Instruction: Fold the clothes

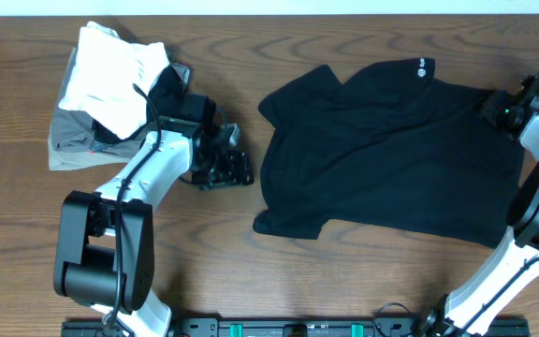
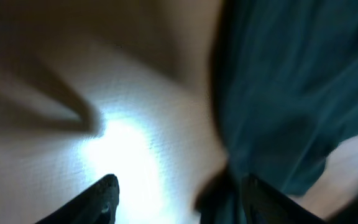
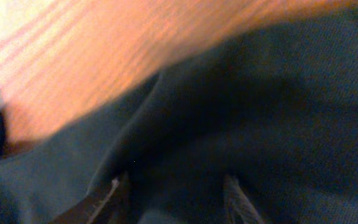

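The black shirt [image 1: 391, 150] is next for my left gripper to grab, by the shirt's edge opposite my right gripper. Both grippers can then pull the shirt straight for folding.
The clothes are a black short-sleeved shirt [image 1: 391, 150] lying spread on the wooden table, right of centre, with a small white logo [image 1: 420, 65] near its far edge. My left gripper [image 1: 235, 168] sits low on the table just left of the shirt's left edge. In the left wrist view it [image 2: 179, 194] is open over bare wood, and dark fabric [image 2: 291, 87] lies by its right finger [image 2: 257, 196]. My right gripper [image 1: 496, 106] is at the shirt's far right edge. In the right wrist view it [image 3: 174, 191] is open, its fingers standing apart over the dark cloth [image 3: 260, 112].
A white folded garment [image 1: 115, 75] lies on a grey folded garment [image 1: 71, 145] at the back left, close behind my left arm. A black rail [image 1: 288, 328] runs along the table's front edge. The right arm's base stands at the front right [image 1: 522, 253].
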Controlling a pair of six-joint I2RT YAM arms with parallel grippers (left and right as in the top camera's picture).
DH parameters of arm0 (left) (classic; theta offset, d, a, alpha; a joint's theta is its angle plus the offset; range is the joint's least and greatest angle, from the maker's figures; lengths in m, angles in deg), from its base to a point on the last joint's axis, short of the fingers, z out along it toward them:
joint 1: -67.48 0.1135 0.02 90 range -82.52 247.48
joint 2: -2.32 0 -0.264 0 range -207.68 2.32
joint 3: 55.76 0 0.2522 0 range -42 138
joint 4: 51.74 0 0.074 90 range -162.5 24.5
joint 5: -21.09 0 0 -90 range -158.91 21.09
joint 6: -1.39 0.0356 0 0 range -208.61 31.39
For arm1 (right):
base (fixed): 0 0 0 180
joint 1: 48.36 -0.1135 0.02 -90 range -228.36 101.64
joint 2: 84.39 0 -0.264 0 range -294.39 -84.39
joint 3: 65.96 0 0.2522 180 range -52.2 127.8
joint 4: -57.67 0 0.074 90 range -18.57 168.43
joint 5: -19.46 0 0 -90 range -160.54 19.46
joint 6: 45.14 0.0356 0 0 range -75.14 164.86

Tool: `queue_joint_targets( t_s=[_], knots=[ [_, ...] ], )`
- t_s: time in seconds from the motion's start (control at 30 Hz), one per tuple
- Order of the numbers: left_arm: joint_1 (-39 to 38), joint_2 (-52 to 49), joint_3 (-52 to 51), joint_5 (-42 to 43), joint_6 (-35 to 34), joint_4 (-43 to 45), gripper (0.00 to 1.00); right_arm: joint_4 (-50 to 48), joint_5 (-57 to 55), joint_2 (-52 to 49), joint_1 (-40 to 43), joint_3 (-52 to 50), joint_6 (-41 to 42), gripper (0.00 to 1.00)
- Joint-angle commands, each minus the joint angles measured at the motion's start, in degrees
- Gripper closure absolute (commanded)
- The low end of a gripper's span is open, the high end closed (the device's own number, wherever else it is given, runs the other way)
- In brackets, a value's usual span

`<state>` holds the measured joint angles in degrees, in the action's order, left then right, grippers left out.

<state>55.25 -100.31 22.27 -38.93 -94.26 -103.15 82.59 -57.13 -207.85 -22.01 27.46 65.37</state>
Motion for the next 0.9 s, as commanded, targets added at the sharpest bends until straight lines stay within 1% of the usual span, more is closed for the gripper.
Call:
queue_joint_targets(
  t_s=[0.0, 0.07, 0.13, 0.27, 0.33, 0.5, 0.67, 0.77, 0.8, 0.83, 0.87],
  knots=[
    [-0.7, 0.83, 2.36, 2.45, 0.66, 6.12, 0.44, 4.61, 6.01, 5.81, 1.14, -0.92, -1.97, 0.51],
    [-1.42, 0.81, 2.36, 2.43, 0.66, 11.69, 0.55, 8.76, 7.76, 10.6, 1.53, -0.92, -1.97, 0.51],
    [-2.27, 0.46, 2.36, 2.43, 0.63, 16.5, 0.62, 13.29, 8.09, 15.19, 1.7, -0.92, -1.95, 0.51],
    [-4.26, -1.46, 2.36, 2.14, 0.63, 24.61, 0.63, 22.1, 8.02, 23.12, 1.38, -0.92, -2.6, 0.51],
    [-4.9, -3.21, 2.36, 0.79, 0.66, 26.86, 0.63, 25.33, 8.04, 25.86, 0.81, -0.92, -3.32, 0.51],
    [-5.29, -8.66, 2.36, -0.63, 3.48, 32.79, 0.64, 31.39, 8.04, 29.51, -1.77, -0.92, -3.69, 0.51],
    [-5.51, -12.46, 2.36, 0.55, 3.37, 41.48, 0.75, 34.18, 8.02, 29.59, -5.2, -1.03, -3.96, 0.51],
    [-6.16, -13.62, 2.36, 0.94, 0.26, 46.25, 0.81, 34.58, 7.98, 29.59, -6.86, -1.03, -4.57, 0.51],
    [-6.45, -13.66, 2.36, 0.92, -0.42, 47.43, 0.81, 34.71, 7.85, 29.59, -7.37, -1.03, -4.76, 0.51],
    [-6.67, -13.75, 2.36, 0.87, -0.52, 48.57, 0.86, 34.82, 7.76, 29.59, -7.74, -1.03, -4.81, 0.51],
    [-6.91, -13.77, 2.36, 0.63, -0.52, 49.81, 0.89, 34.95, 7.76, 29.59, -8.11, -1.03, -4.94, 0.51]
  ],
)
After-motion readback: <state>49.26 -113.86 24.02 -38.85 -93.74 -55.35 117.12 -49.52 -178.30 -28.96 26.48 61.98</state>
